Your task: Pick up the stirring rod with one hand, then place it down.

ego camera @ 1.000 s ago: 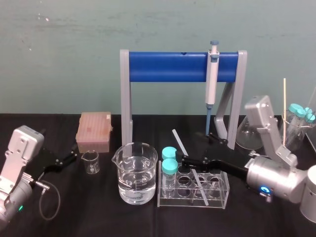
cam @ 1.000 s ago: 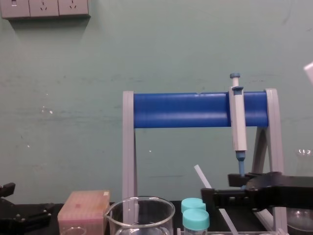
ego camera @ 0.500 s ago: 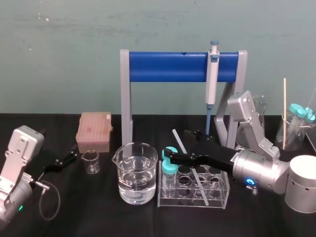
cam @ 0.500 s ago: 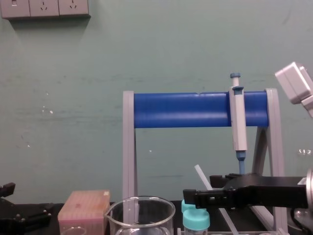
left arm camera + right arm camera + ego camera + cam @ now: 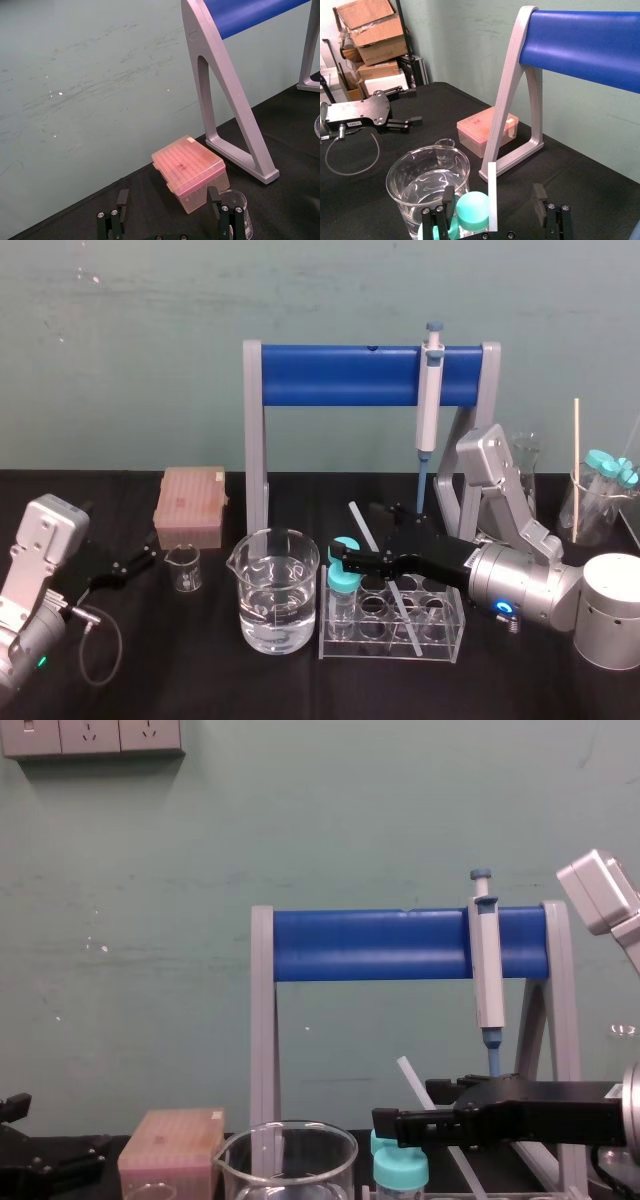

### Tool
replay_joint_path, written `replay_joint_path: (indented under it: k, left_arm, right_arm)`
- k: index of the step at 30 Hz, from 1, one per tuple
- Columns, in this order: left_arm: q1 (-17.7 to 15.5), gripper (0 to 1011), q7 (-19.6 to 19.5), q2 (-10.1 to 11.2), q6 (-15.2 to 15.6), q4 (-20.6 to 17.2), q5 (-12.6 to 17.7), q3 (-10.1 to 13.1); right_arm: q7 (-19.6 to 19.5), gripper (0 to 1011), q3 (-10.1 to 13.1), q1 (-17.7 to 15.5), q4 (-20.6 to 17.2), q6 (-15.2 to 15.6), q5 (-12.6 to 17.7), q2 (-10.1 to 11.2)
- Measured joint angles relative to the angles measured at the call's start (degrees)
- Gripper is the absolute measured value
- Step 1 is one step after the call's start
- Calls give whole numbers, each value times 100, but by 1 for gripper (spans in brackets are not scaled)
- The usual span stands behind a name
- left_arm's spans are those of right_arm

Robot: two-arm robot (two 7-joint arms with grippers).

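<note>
My right gripper grabs the stirring rod by its upper shaft (image 5: 417, 1085) next. Then my right gripper lifts the rod out of the clear tube rack (image 5: 520, 1196).
The stirring rod (image 5: 378, 560) is a thin translucent-white stick that leans tilted in the clear tube rack (image 5: 452, 632), its top end toward the blue stand. My right gripper (image 5: 364, 536) hovers over the rack, open, with a finger on each side of the rod. In the right wrist view the rod (image 5: 492, 200) stands upright between the spread fingers (image 5: 538, 194), touching neither. The chest view shows the rod (image 5: 413, 1084) slanting up past the right gripper (image 5: 410, 1108). My left gripper (image 5: 140, 561) rests open at the table's left, beside a small beaker.
A large beaker of water (image 5: 278, 590) stands just left of the rack, with two teal-capped tubes (image 5: 343, 578) under the near finger. A pipette (image 5: 430, 390) hangs on the blue stand (image 5: 340, 376). Pink tip box (image 5: 190, 505) at back left; flask and capped tubes at right.
My right gripper has slid left across the rack and now straddles the rod near the teal-capped tubes. Its jaws stayed open. The left arm has not moved.
</note>
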Motion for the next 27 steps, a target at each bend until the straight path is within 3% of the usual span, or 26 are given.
replay_joint_path:
  k: [4,16,19,27]
  left_arm:
    - [0,1000,0,0,0,0,0,0]
    - [0,1000,0,0,0,0,0,0]
    - [0,1000,0,0,0,0,0,0]
    - [0,1000,0,0,0,0,0,0]
  right_arm:
    - [-1,947,3,-2,-3,6,7,1]
    - [-3,625,10,-8,-10,13,17,3]
    - [-4,479,10,-8,-11,14,20,3]
    - [-7,252,10,-8,-11,14,22,3]
